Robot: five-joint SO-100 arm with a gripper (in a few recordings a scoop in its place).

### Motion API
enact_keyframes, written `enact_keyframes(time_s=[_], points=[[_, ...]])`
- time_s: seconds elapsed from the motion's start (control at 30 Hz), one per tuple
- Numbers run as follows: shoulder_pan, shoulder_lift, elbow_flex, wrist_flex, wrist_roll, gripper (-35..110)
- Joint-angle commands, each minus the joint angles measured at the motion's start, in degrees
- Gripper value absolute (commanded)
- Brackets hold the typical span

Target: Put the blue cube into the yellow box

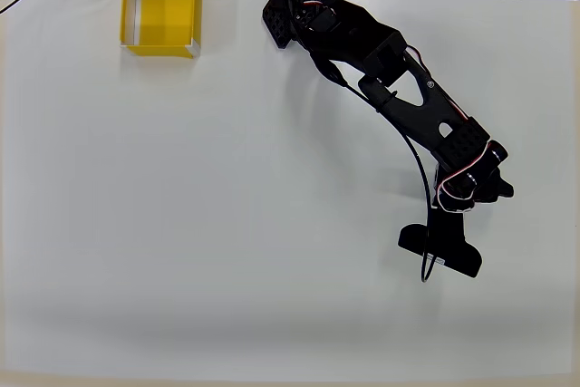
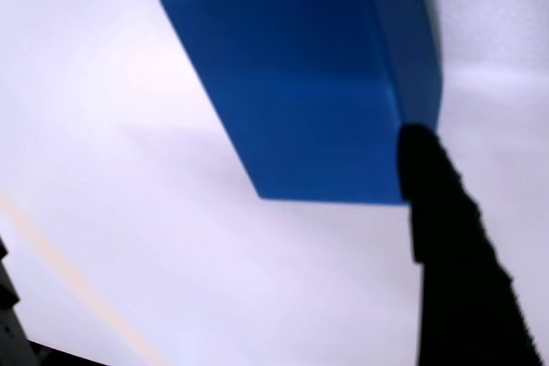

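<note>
My gripper is going to grab the blue cube by its opposite sides next, so that it can put the cube into the yellow box (image 1: 161, 15).
The blue cube (image 2: 309, 75) looms large in the wrist view, resting on the white table. One black finger (image 2: 442, 229) stands against its lower right corner; no other finger shows on the cube's left side. In the overhead view my gripper (image 1: 439, 256) hangs low over the right part of the table, its jaws spread wide, and it hides the cube beneath it. The yellow box (image 1: 161, 15) sits open-topped at the far left corner of the table, well away from the gripper, with nothing inside.
The black arm (image 1: 399, 88) stretches from its base at the top centre down to the right. The white table (image 1: 227, 224) runs wide and bare between the gripper and the box. A cable loops beside the forearm.
</note>
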Motion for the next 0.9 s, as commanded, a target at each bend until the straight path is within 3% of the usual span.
enact_keyframes(time_s=[0.0,0.4,0.87], points=[[-1.1,2.7,-5.9,1.4,-0.6,51],[0.0,-1.3,-6.6,0.6,-1.5,48],[-0.2,-4.0,-7.2,-1.1,-1.7,27]])
